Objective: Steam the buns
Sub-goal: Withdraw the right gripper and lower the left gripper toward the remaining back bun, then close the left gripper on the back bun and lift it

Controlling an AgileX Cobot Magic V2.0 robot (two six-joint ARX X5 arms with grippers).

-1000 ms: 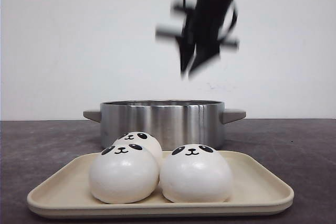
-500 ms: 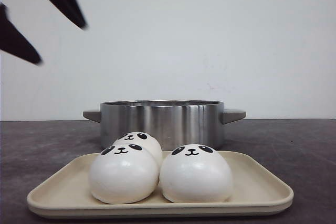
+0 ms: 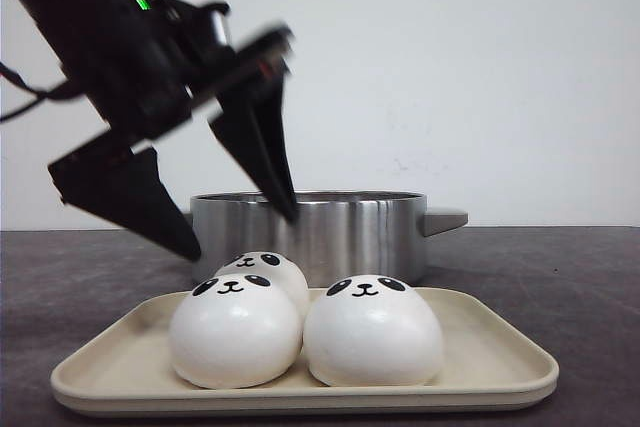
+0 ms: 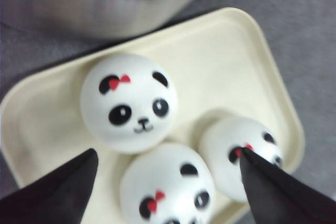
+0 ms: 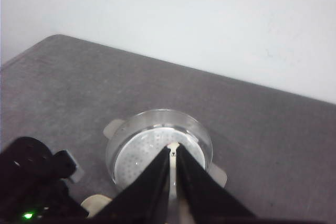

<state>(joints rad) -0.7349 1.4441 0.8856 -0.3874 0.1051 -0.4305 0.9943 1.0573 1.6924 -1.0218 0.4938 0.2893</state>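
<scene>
My left gripper should go lower before it closes on the rear panda bun (image 3: 265, 269) on the cream tray (image 3: 500, 367), because the fingers are still above the bun.
Three white panda-faced buns sit close together on a cream tray (image 3: 500, 367): one front left (image 3: 235, 332), one front right (image 3: 372, 332), one behind them (image 3: 265, 269). My left gripper (image 3: 240, 234) hangs open just above them, its black fingers spread wide. In the left wrist view the fingers straddle the nearest bun (image 4: 168, 187), with a second (image 4: 128, 103) and a third (image 4: 226, 140) beside it. My right gripper (image 5: 174, 149) is shut, high above the steel pot (image 5: 157, 114). A thin pale strip shows between its fingers; I cannot tell what it is.
The steel pot (image 3: 330, 232) with two side handles stands right behind the tray on the dark grey table. Its floor is a perforated plate (image 5: 136, 156). The left arm (image 5: 31, 182) fills a corner of the right wrist view. A white wall stands behind.
The right gripper, above the pot a second ago, has left the front view. The left arm swung in from the upper left and came down over the tray, open.
</scene>
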